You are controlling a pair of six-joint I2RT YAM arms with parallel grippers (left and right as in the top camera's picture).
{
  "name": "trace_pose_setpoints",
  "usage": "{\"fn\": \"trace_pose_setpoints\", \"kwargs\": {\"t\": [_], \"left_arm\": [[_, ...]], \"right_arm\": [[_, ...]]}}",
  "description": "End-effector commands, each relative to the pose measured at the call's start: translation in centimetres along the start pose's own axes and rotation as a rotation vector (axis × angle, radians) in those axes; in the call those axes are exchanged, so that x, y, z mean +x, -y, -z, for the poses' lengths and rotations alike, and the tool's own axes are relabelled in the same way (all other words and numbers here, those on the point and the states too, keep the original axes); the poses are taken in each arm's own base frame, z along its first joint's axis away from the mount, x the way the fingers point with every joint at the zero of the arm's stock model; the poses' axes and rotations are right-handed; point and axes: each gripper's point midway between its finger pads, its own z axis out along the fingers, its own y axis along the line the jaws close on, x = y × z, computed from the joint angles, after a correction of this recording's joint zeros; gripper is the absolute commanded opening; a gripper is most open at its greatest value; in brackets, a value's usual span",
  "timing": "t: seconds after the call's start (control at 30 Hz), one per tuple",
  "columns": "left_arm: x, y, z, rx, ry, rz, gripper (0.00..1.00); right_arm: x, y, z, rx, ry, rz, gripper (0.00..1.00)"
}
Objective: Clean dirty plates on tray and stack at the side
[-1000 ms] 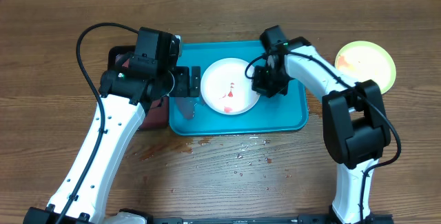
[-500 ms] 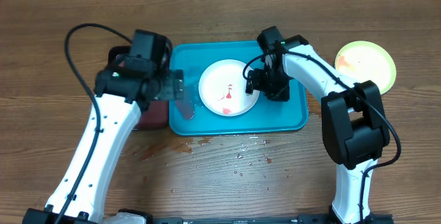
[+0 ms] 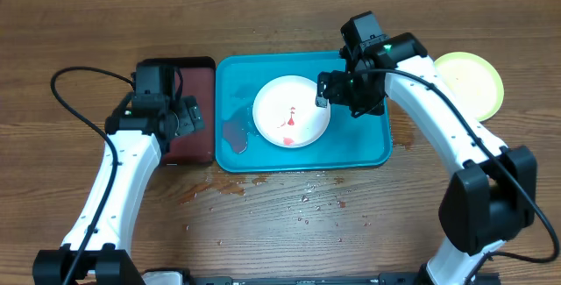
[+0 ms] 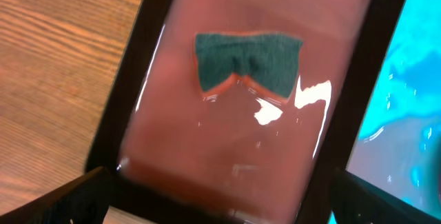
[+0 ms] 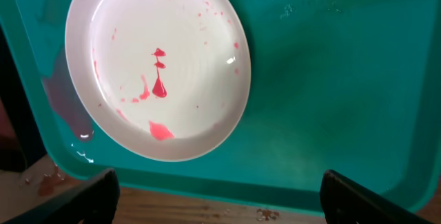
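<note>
I need to grab the sponge by its dark green top [image 4: 249, 60] next with my left gripper, so the sponge's orange bottom stays free to clean the white plate.
A white plate [image 3: 291, 111] [image 5: 158, 65] smeared with red sauce lies flat in the middle of the turquoise tray [image 3: 368, 149] [image 5: 331, 79]. My right gripper [image 3: 331, 94] [image 5: 220, 203] hangs open just past the plate's right rim, above the tray, with nothing between its fingers. A lime green plate [image 3: 473, 85] rests on the table right of the tray, partly behind my right arm. My left gripper [image 3: 186, 118] [image 4: 224, 210] is open over the black tray [image 3: 197, 145] [image 4: 148, 52], empty.
The black tray holds reddish liquid with a dark green sponge [image 4: 248, 62] lying in it. A greyish puddle [image 3: 235, 134] sits at the turquoise tray's left end. Water drops and red spots [image 3: 307, 193] dot the table in front of the tray.
My right gripper opened off the white plate's right rim and rose above the tray. My left arm pulled leftward off the turquoise tray to above the black tray.
</note>
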Motion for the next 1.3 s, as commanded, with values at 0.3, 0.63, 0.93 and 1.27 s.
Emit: {"fn": "trace_pose_setpoints", "kwargs": {"t": [0.3, 0.63, 0.93, 1.27], "left_arm": [[0.5, 1.7, -6.2, 0.105, -0.078, 0.099, 1.0], [-1.1, 2.8, -8.2, 0.132, -0.116, 0.096, 1.0], [-3.0, 3.5, -9.6, 0.113, -0.156, 0.094, 0.99], [-0.8, 2.4, -12.6, 0.053, -0.241, 0.106, 0.96]], "right_arm": [[0.2, 0.1, 1.1, 0.01, 0.002, 0.017, 0.94], [0.2, 0.1, 1.1, 0.009, 0.003, 0.017, 0.94], [0.2, 0.1, 1.1, 0.01, 0.002, 0.017, 0.94], [0.2, 0.1, 1.1, 0.01, 0.003, 0.017, 0.94]]}}
